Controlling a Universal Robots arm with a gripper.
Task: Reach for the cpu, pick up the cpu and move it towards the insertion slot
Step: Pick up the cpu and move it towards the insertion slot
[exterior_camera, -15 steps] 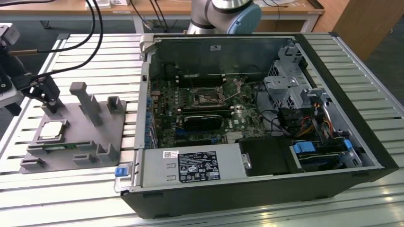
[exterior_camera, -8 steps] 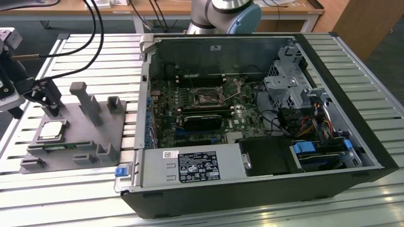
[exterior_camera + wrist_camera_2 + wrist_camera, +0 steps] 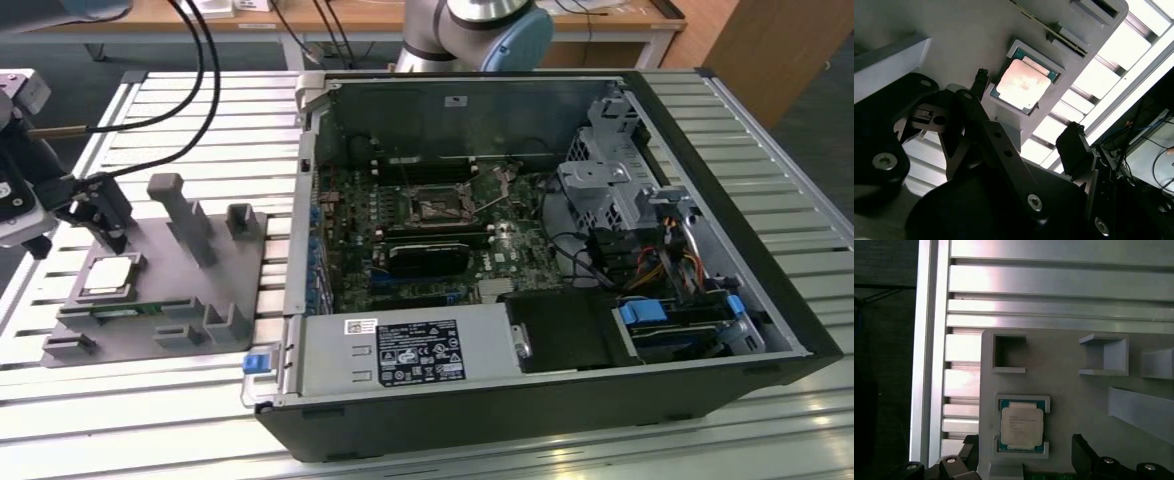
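Observation:
The gripper isn't ready to close on the CPU (image 3: 1022, 426) in its shallow nest (image 3: 1022, 454) and needs to move down about 5 cm first, because the robot's fingers stop short of the CPU in the wrist view.
The cpu (image 3: 110, 275) is a flat square chip with a silvery top, lying in a shallow nest on the grey fixture plate (image 3: 200, 290) at the exterior view's left. My gripper (image 3: 83, 240) hovers just above it, open, with nothing between its fingers. In both wrist views the cpu (image 3: 1021, 85) (image 3: 1021, 426) lies flat beyond the two dark fingertips (image 3: 1074, 147) (image 3: 1081, 452), which stand wide apart on either side of it without touching. The insertion slot (image 3: 438, 208) is a dark square socket with a metal frame on the motherboard inside the open computer case.
The open case (image 3: 534, 260) takes up the middle and the exterior view's right, walled by a drive cage (image 3: 607, 190) and power supply (image 3: 407, 350). Grey uprights (image 3: 180, 215) rise from the fixture beside the gripper. A green memory stick (image 3: 127, 310) lies near the cpu. Cables (image 3: 200, 70) hang overhead.

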